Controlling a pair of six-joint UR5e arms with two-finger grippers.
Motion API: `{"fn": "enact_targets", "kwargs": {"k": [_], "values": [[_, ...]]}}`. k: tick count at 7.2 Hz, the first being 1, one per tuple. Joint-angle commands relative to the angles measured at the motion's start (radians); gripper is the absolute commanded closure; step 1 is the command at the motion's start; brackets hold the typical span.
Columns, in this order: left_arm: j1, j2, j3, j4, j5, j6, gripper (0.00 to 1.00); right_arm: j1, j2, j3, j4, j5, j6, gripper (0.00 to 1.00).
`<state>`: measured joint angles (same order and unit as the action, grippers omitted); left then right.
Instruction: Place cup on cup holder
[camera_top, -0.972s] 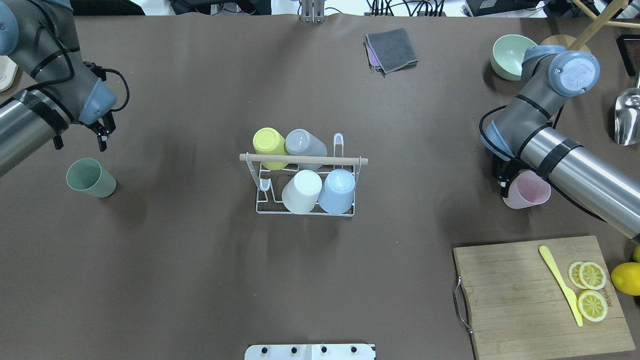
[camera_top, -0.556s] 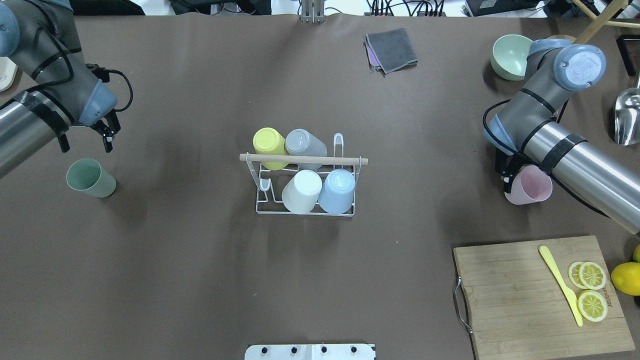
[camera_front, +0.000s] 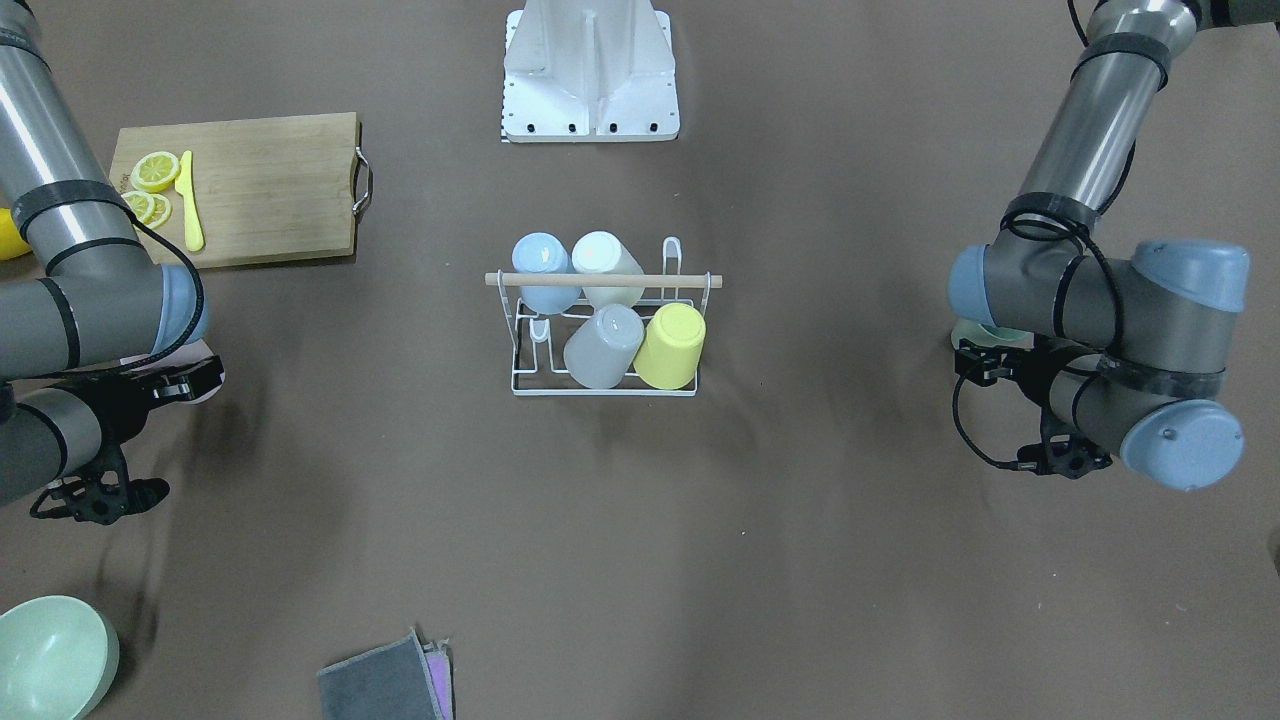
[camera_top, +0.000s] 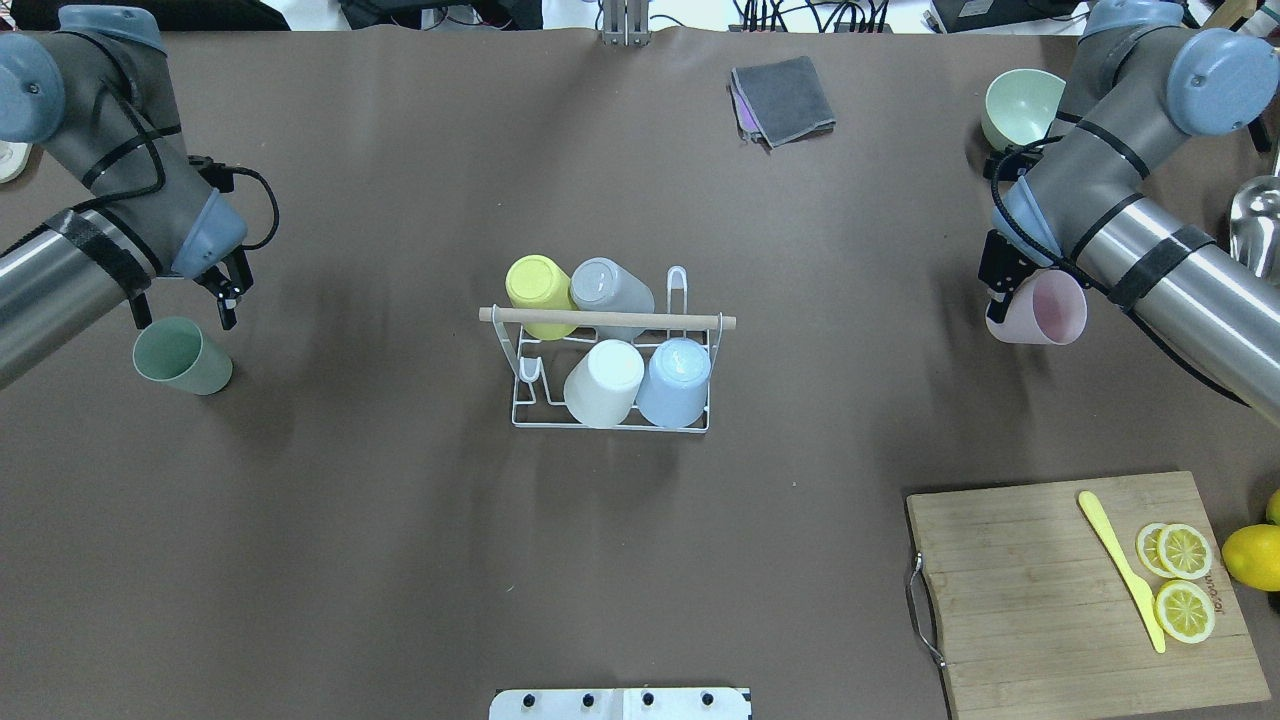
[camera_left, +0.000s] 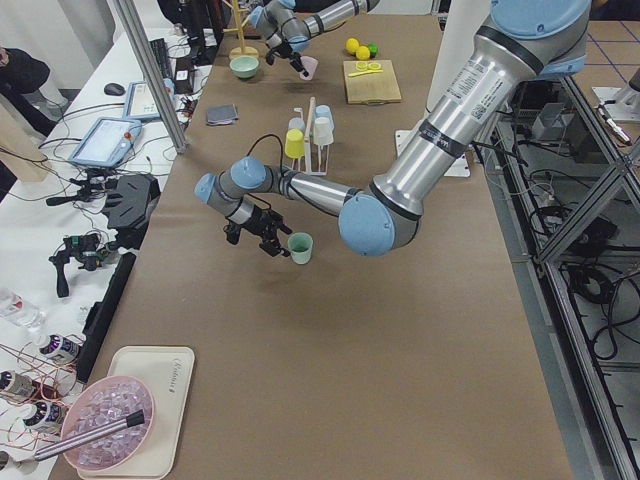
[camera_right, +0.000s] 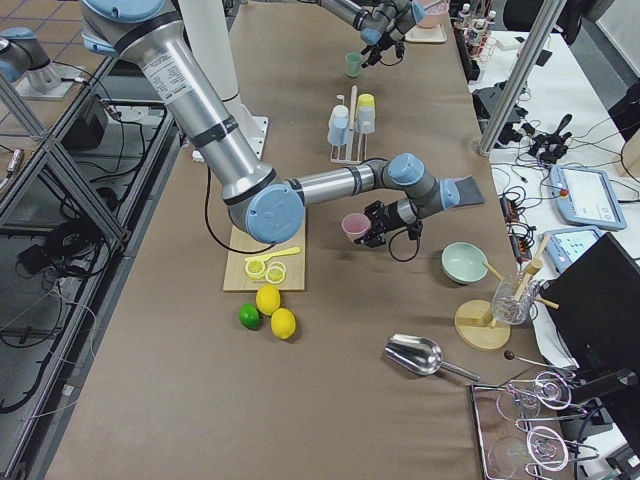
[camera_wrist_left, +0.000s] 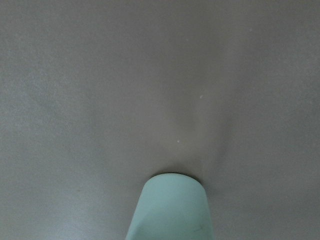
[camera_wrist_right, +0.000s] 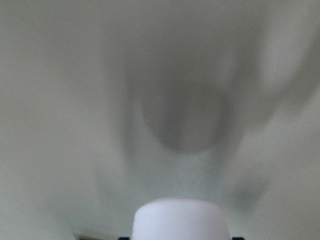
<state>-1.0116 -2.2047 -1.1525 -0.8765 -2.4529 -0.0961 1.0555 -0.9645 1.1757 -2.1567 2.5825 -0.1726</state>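
Observation:
Next, the left gripper picks up the green cup by its round body (camera_wrist_left: 170, 215) to set it on the cup holder.
The cup holder (camera_top: 520, 405), a white wire rack with a wooden rod (camera_top: 607, 318), stands mid-table and carries yellow, grey, white and blue cups upside down. It also shows in the front view (camera_front: 515, 385). My right gripper (camera_top: 1000, 292) is shut around the sides of a pink cup (camera_top: 1045, 308) and holds it tilted above the table at the right. My left gripper (camera_top: 186, 305) is open, just beyond a green cup (camera_top: 182, 355) that stands upright at the left. The green cup fills the bottom of the left wrist view (camera_wrist_left: 172, 207).
A wooden cutting board (camera_top: 1040, 590) with lemon slices and a yellow knife (camera_top: 1120, 570) lies front right. A green bowl (camera_top: 1020, 105) and a metal scoop (camera_top: 1258, 235) are at the far right. A grey cloth (camera_top: 785, 98) lies at the back.
My right gripper has lifted the pink cup, tilted it and carried it away from the robot. My left gripper has moved closer to the green cup, still open.

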Motion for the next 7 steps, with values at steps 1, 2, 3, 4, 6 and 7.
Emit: {"fn": "enact_targets", "kwargs": {"k": [1, 2, 3, 4, 6, 7], "values": [[0.019, 0.023, -0.006, 0.001, 0.000, -0.001, 0.03, 0.024, -0.005, 0.005, 0.389, 0.075, 0.010, 0.51], [0.030, 0.043, -0.007, 0.001, 0.002, 0.001, 0.03, 0.035, -0.002, 0.015, 0.523, 0.099, 0.005, 0.52], [0.039, 0.068, -0.007, -0.004, 0.002, 0.001, 0.03, 0.035, -0.002, 0.031, 0.655, 0.138, 0.010, 0.53], [0.054, 0.074, -0.007, -0.004, 0.005, 0.001, 0.13, 0.040, -0.005, 0.032, 0.837, 0.162, 0.007, 0.53], [0.064, 0.066, -0.007, -0.001, -0.001, -0.008, 0.81, 0.057, -0.055, 0.030, 1.210, 0.291, -0.007, 0.53], [0.064, 0.065, -0.009, 0.001, -0.006, -0.013, 1.00, 0.057, -0.068, 0.030, 1.374, 0.380, -0.010, 0.53]]}}
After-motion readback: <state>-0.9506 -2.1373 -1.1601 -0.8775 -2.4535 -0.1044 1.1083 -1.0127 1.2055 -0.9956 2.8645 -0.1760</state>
